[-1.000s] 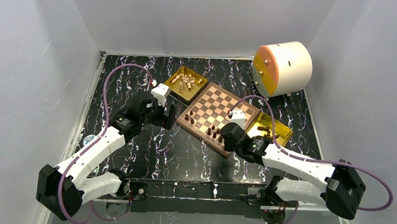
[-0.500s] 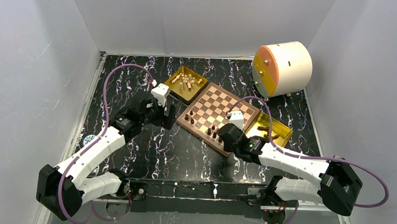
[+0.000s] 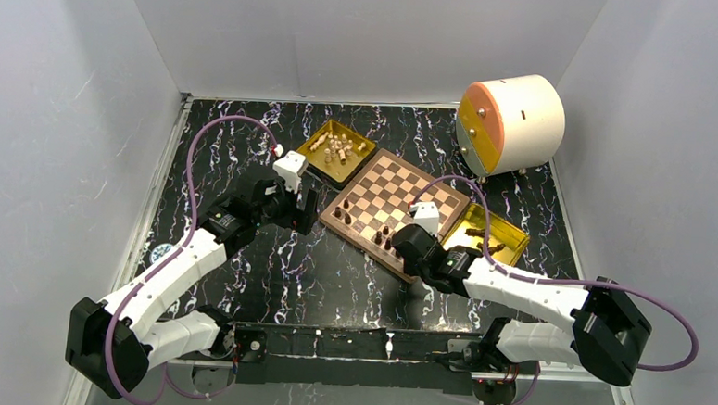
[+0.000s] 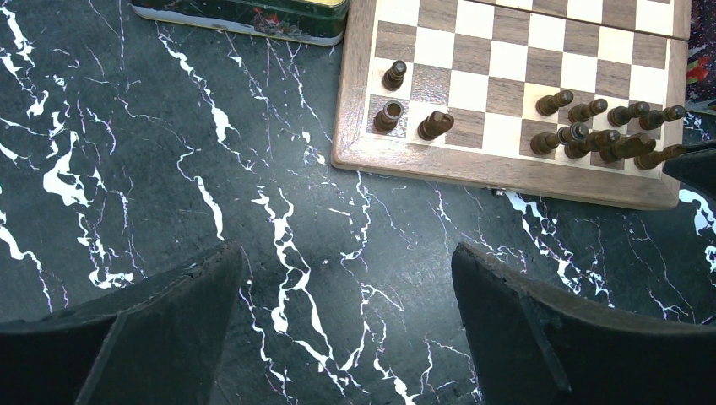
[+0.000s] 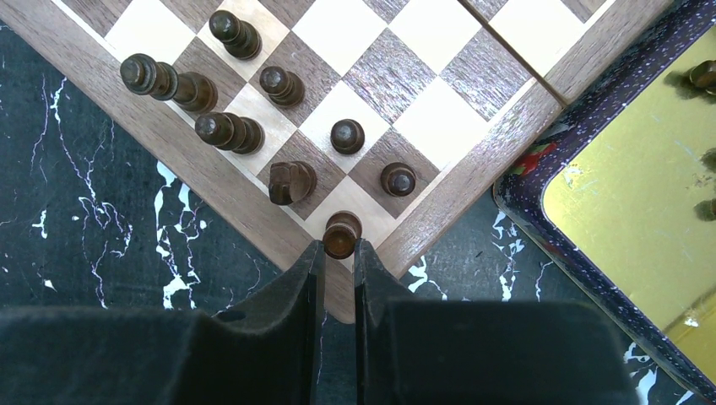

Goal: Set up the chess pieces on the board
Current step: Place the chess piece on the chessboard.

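Observation:
The dark brown chess piece [image 5: 341, 234] has its base over the flat pale corner square and would stay standing, so my right gripper should open now.
The board [image 3: 396, 188] lies mid-table, turned like a diamond. My right gripper [image 5: 339, 246] is shut on a dark brown chess piece [image 5: 341, 234], which stands over the pale corner square nearest me. Several more dark pieces [image 5: 290, 182] stand on the squares just beyond it. In the top view the right gripper [image 3: 407, 243] sits at the board's near corner. My left gripper [image 4: 346, 253] is open and holds nothing, over bare table left of the board [image 4: 507, 97]. Three dark pieces [image 4: 388, 114] stand at the board's left corner.
A gold tray [image 3: 316, 158] with several cream pieces [image 3: 338, 148] lies beyond the board's left side. Another gold tray [image 3: 513, 237] with a few dark pieces lies right of the board. A white drum with an orange front [image 3: 512, 122] stands at the back right.
My right arm has come down a little at the board's near corner, still shut on the dark piece. The left arm has not moved.

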